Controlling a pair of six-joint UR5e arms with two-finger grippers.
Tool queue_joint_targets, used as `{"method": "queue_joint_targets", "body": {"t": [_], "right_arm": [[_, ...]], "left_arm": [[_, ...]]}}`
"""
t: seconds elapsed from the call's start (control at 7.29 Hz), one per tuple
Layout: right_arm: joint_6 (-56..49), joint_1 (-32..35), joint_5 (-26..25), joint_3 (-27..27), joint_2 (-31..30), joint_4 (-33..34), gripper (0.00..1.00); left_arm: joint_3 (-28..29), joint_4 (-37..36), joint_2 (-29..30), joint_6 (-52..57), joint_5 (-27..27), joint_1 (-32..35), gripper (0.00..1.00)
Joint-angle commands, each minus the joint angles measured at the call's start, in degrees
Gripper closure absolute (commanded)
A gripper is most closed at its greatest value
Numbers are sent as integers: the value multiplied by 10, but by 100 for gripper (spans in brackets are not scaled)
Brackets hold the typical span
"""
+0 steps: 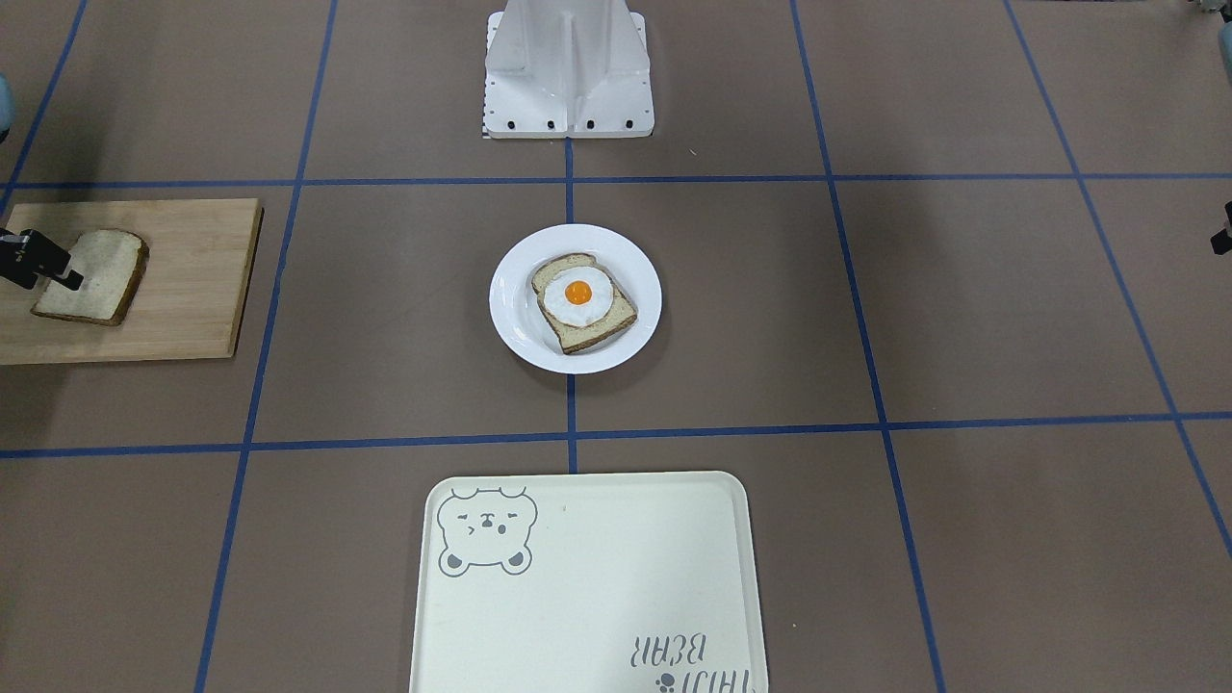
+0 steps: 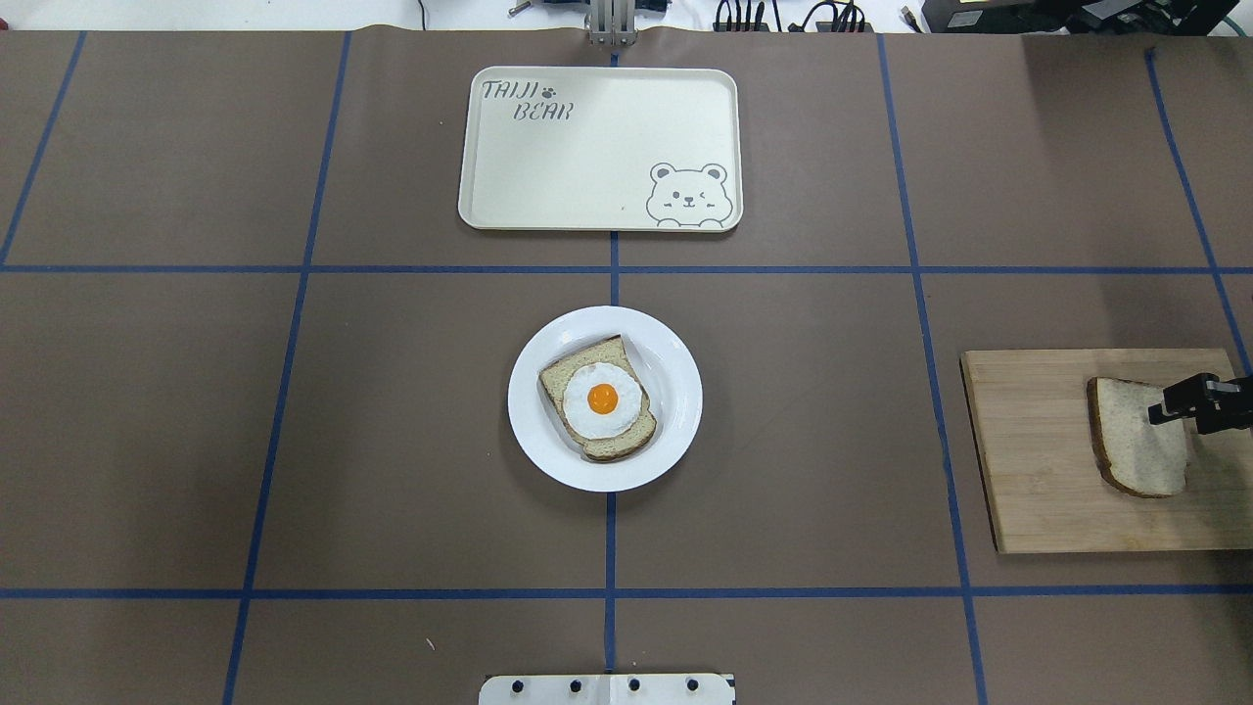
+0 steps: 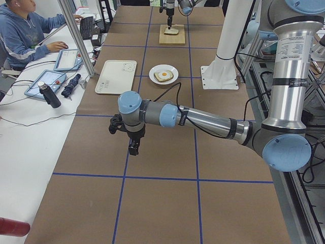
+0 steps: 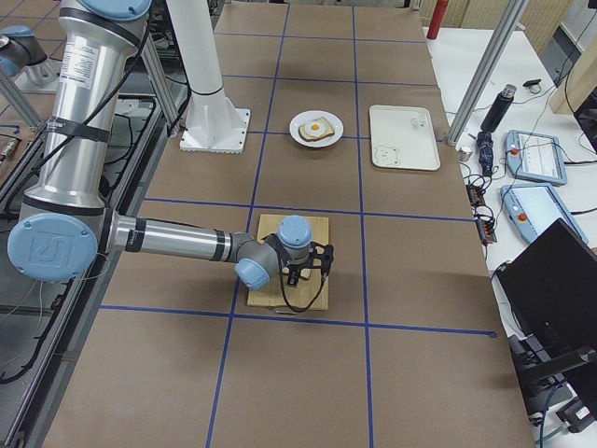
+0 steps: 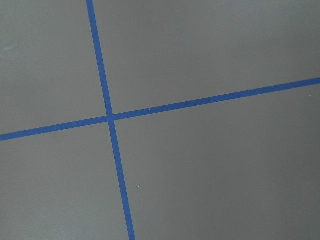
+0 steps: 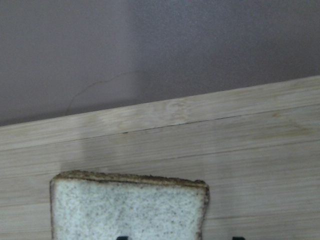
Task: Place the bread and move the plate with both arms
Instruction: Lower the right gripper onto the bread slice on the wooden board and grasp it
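The plain bread should go over the fried egg on the plate, so my right gripper should next grab the bread by its crust edge (image 6: 200, 223).
The plain bread (image 2: 1136, 446) lies on a wooden board (image 2: 1038, 460) at the table's right end. It also shows in the front view (image 1: 91, 284) and the right wrist view (image 6: 130, 210). My right gripper (image 2: 1170, 409) hangs low over the bread's outer edge, open, with its fingertips (image 6: 122, 237) at the bottom of the wrist view. The white plate (image 2: 675, 372) sits at the table's centre and holds a bread slice with a fried egg (image 2: 602, 399). My left gripper (image 3: 133, 147) hovers over bare table far from the plate. I cannot tell whether it is open or shut.
A cream tray with a bear drawing (image 2: 587, 157) lies beyond the plate, on the operators' side. The white robot base (image 1: 568, 77) stands behind the plate. Blue tape lines (image 5: 107, 117) cross the brown table. An operator (image 3: 23, 30) sits at a side desk.
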State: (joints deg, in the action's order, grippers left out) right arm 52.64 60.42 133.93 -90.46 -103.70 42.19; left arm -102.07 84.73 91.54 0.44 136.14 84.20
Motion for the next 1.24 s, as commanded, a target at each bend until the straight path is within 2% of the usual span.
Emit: {"method": "queue_joint_targets", "body": {"t": [0.0,0.27,0.69,1.1], "right_arm": [[0,-1,-5,1,-1,0,71],[-1,0,-4,-1,-1,0,98],[0,1,-4,-5,-1,0,100],[0,22,22,-32,1,1,100]], "left_arm": [[-1,-1,1,-1,0,0,1],[-5,0,1,-23,2,0,1],[-7,0,7,-39,2,0,1],[-8,0,7,-39,2,1,1]]}}
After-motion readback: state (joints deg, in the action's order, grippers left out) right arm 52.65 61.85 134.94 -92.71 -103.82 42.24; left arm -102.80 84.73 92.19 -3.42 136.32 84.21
